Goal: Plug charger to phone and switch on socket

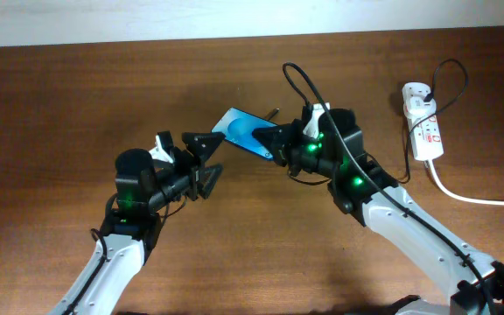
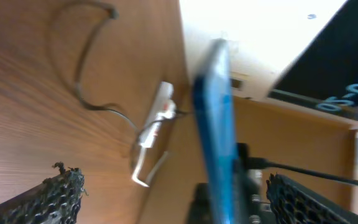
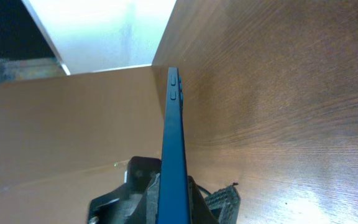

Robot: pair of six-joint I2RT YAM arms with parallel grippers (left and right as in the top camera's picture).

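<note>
The left gripper takes hold of the blue phone's loose end (image 1: 227,124) (image 2: 214,88) across its front and back next, which leaves the phone's opposite end for the charger.
The blue phone (image 1: 237,129) is held tilted above the table in my right gripper (image 1: 272,142), which is shut on its right end. In the right wrist view the phone (image 3: 174,124) shows edge-on between the right gripper's jaws (image 3: 174,183). My left gripper (image 1: 211,159) is open and empty, just left of the phone's free end. The left wrist view shows the phone (image 2: 215,112) edge-on ahead of the open left gripper (image 2: 179,205). The black charger cable (image 1: 299,80) loops behind the right gripper; its plug tip (image 1: 274,111) lies on the table. The white socket (image 1: 422,121) lies far right.
A thick white cord (image 1: 479,198) runs from the socket to the right edge. The table's far edge meets a pale wall (image 1: 234,17). In the left wrist view the socket (image 2: 156,116) and the cable tip (image 2: 110,11) lie beyond the phone.
</note>
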